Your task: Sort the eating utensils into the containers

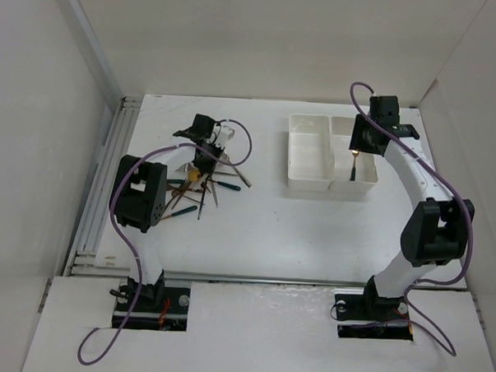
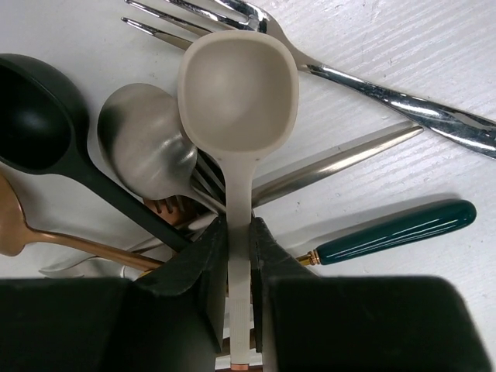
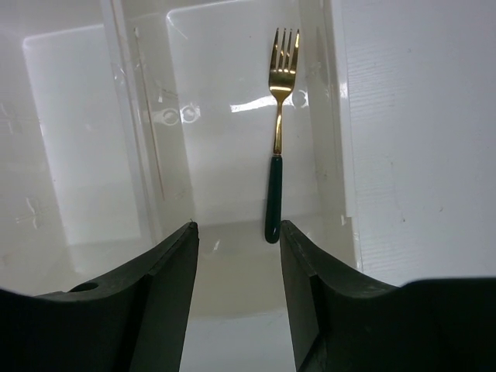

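The beige spoon would come along if the robot lifted its left gripper now, because nothing lies across the spoon's handle.
My left gripper [image 2: 239, 232] is shut on the handle of a beige spoon [image 2: 239, 85], bowl up, over the utensil pile [image 1: 200, 184]. Under it lie a black spoon [image 2: 35, 116], a silver spoon [image 2: 143, 139], a copper spoon [image 2: 23, 229], a silver fork [image 2: 356, 84] and a dark green handle [image 2: 403, 229]. In the top view the left gripper [image 1: 205, 158] sits at the pile's far side. My right gripper [image 3: 239, 232] is open and empty above the right bin [image 3: 225, 163], also shown in the top view [image 1: 358, 145]. A gold fork with a green handle [image 3: 277, 139] lies in that bin.
The left bin [image 1: 309, 152] adjoins the right bin [image 1: 365, 173] at the back right of the table; I see nothing in the left one [image 3: 77, 139]. White walls close in the table on three sides. A rail runs along the left edge [image 1: 99, 196].
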Robot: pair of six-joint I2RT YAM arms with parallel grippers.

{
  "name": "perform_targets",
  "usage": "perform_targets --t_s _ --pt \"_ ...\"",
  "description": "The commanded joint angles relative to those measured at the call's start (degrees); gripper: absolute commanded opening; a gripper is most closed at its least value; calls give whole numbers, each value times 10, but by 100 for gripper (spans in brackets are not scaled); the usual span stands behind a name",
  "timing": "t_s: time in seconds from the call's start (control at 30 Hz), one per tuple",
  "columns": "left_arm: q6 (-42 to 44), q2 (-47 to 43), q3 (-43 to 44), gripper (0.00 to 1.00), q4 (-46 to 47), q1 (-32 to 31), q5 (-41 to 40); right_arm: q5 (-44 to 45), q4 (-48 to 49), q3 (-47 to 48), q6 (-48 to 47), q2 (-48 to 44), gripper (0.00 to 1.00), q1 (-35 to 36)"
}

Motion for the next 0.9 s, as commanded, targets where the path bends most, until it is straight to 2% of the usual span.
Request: perform_targets --t_s 0.0,0.1,0.23,0.3,0.33,0.37,0.5,0.57,0.63,0.7,0.87 --pt "-21 -24 13 0 -25 -3 14 -14 3 2 4 -30 52 2" --pt "-43 -41 43 0 -36 -3 53 -14 -3 7 4 -42 52 14" --pt "-76 -62 91 0 -51 -3 81 -32 23 -1 -2 -73 63 48" --pt "-106 -69 114 0 -46 -3 95 -45 45 -17 -2 -91 82 83" --pt "-116 -75 119 0 -40 -3 100 -53 72 -24 -2 -109 83 98" --pt "-124 -80 129 0 -40 -3 111 -53 87 -31 7 -117 100 112" --pt "-173 -92 147 0 -21 -3 123 -106 189 -76 56 -144 100 184" --pt "-221 -107 147 0 -5 -3 128 -132 281 -117 88 -144 100 229" --pt "-261 -125 141 0 31 -3 135 -164 333 -125 136 -124 100 277" --pt "-321 -142 132 0 63 -3 146 -183 377 -95 163 -78 100 322" --pt "-392 -150 123 0 76 -3 155 -225 415 -19 219 19 93 353"
